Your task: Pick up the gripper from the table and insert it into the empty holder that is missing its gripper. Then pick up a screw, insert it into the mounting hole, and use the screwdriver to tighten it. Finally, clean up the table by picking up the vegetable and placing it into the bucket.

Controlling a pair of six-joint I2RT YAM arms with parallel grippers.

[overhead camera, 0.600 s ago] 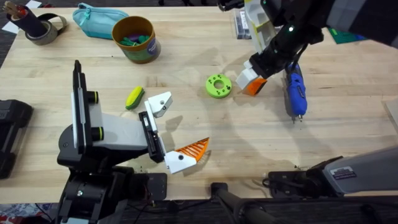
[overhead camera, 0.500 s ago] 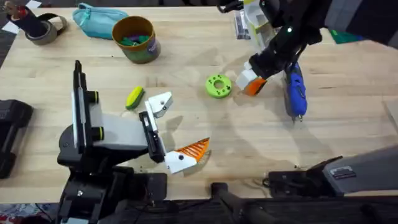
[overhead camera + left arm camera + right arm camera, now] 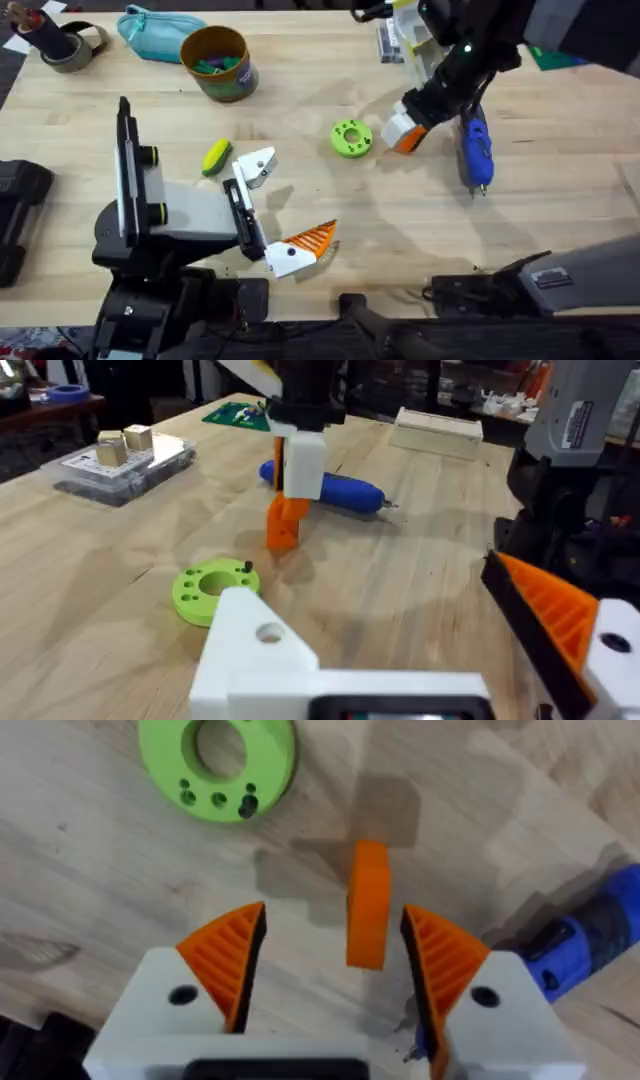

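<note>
My right gripper is open and lined up with the orange block, so next it should grip the block by its sides.
The orange block sits on the table right of the middle. My right gripper point(image 3: 402, 128) point(image 3: 335, 955) is lowered over it, open, with its orange pads point(image 3: 228, 960) on either side. Bare wood shows between each pad and the block point(image 3: 285, 525). My left gripper point(image 3: 283, 205) point(image 3: 370, 590) rests open at the lower left. It has one orange ribbed finger point(image 3: 308, 240) and an empty white holder point(image 3: 257, 165) point(image 3: 255, 650). The blue screwdriver point(image 3: 474, 148) point(image 3: 330, 485) lies to the right. The vegetable point(image 3: 216, 157) lies beside the holder. The bucket point(image 3: 217, 62) stands at the back, left of the middle.
A green disc with holes point(image 3: 351, 138) point(image 3: 217, 760) lies just left of the right gripper. A teal pouch point(image 3: 158, 30) and a tape roll point(image 3: 70, 45) sit at the far left. A clear box of parts point(image 3: 125, 460) stands at the far edge behind the right arm.
The right gripper stays over the orange block with a very slight shift. The left arm has not moved.
</note>
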